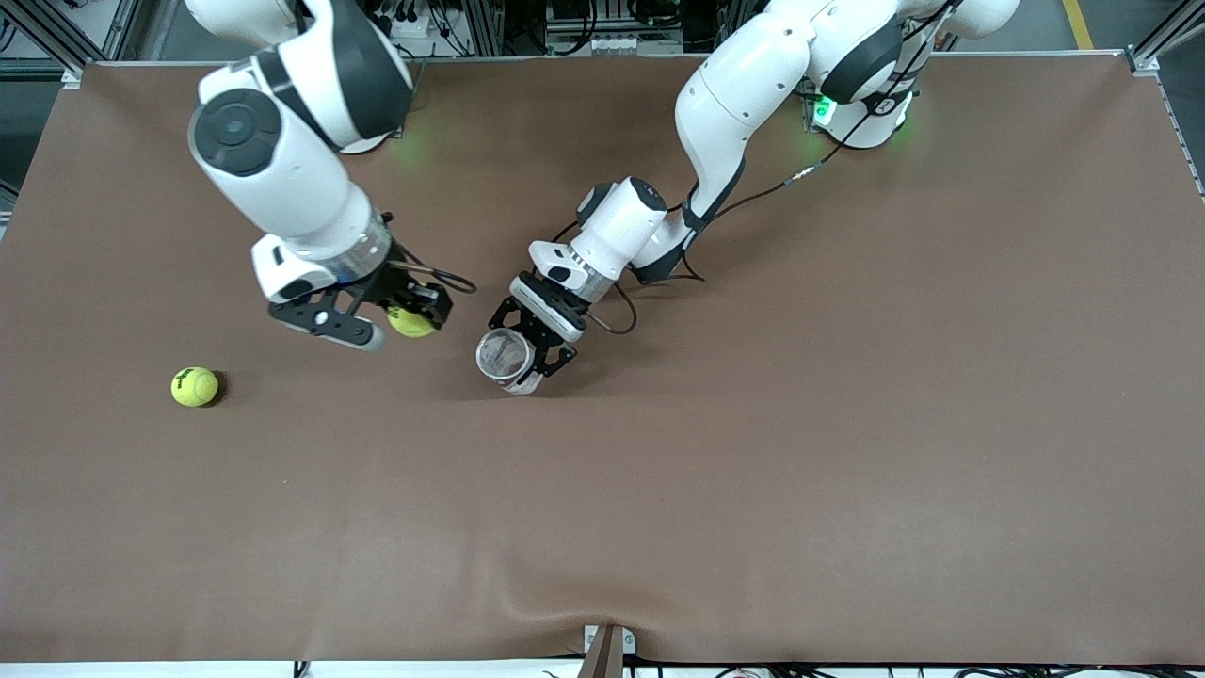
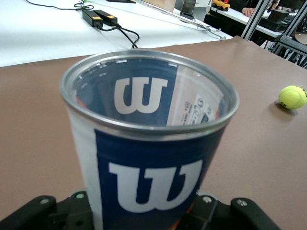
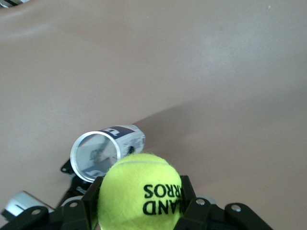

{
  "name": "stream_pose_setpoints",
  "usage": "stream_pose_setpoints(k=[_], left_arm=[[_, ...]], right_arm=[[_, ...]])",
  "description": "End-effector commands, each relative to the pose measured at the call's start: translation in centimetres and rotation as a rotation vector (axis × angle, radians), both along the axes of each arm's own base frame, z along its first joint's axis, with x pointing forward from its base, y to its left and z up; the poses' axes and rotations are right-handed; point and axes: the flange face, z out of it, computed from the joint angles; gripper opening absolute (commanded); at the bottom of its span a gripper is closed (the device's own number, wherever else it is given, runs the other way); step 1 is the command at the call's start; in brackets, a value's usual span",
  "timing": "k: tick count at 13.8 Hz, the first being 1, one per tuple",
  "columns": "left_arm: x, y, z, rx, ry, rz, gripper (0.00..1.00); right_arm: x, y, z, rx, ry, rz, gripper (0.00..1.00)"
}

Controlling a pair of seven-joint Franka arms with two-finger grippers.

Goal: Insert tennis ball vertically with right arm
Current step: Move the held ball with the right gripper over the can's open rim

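The tennis ball (image 1: 411, 323) is short of the can's opening in the front view and would miss, so I will lower it about 9 cm and move it about 8 cm across, toward the opening, before my right gripper releases.
A yellow tennis ball (image 1: 411, 323) (image 3: 138, 191) sits between the fingers of my right gripper (image 1: 400, 320) (image 3: 139, 208), which is shut on it above the table. Beside it, toward the left arm's end, my left gripper (image 1: 525, 352) (image 2: 144, 213) is shut on the lower part of a blue and white ball can (image 1: 504, 358) (image 2: 144, 143) (image 3: 103, 153). The can's open metal-rimmed mouth faces up and nothing shows inside it. Whether its base touches the table is hidden.
A second tennis ball (image 1: 194, 386) (image 2: 292, 97) lies on the brown table (image 1: 753, 452) toward the right arm's end, nearer the front camera than the right gripper. A black cable (image 1: 617, 320) loops beside the left wrist.
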Motion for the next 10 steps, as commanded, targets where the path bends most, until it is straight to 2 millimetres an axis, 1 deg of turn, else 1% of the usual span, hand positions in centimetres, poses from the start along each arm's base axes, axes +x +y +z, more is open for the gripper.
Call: stream_pose_setpoints(k=[1,2,3,5,7,8,10], left_arm=[[-0.1,-0.2,-0.3,-0.012,-0.01,0.019,0.6],[0.0,-0.1,-0.3,-0.011,-0.011,0.019,0.63],[-0.1,-0.1,-0.3,-0.01,-0.012,0.019,0.63],[-0.1,-0.2,-0.3,-0.01,-0.013,0.017,0.67],[-0.1,-0.1,-0.4,-0.009,-0.012,0.017,0.67],[-0.1,-0.2,-0.4,-0.008,-0.013,0.016,0.7],[-0.1,-0.2,-0.4,-0.008,-0.013,0.016,0.7]], right_arm=[[0.9,1.9,-1.4,-0.005,-0.042,-0.067,0.0],[1.2,2.6,-2.2,-0.014,-0.061,-0.073,0.0],[1.5,2.9,-2.9,-0.017,-0.077,-0.081,0.0],[1.8,3.7,-3.5,-0.008,-0.098,-0.082,0.0],[2.0,4.0,-4.2,-0.001,-0.111,-0.08,0.0],[1.9,4.8,-4.6,0.005,-0.12,-0.07,0.0],[1.7,6.3,-6.3,0.003,-0.112,-0.072,0.0]])
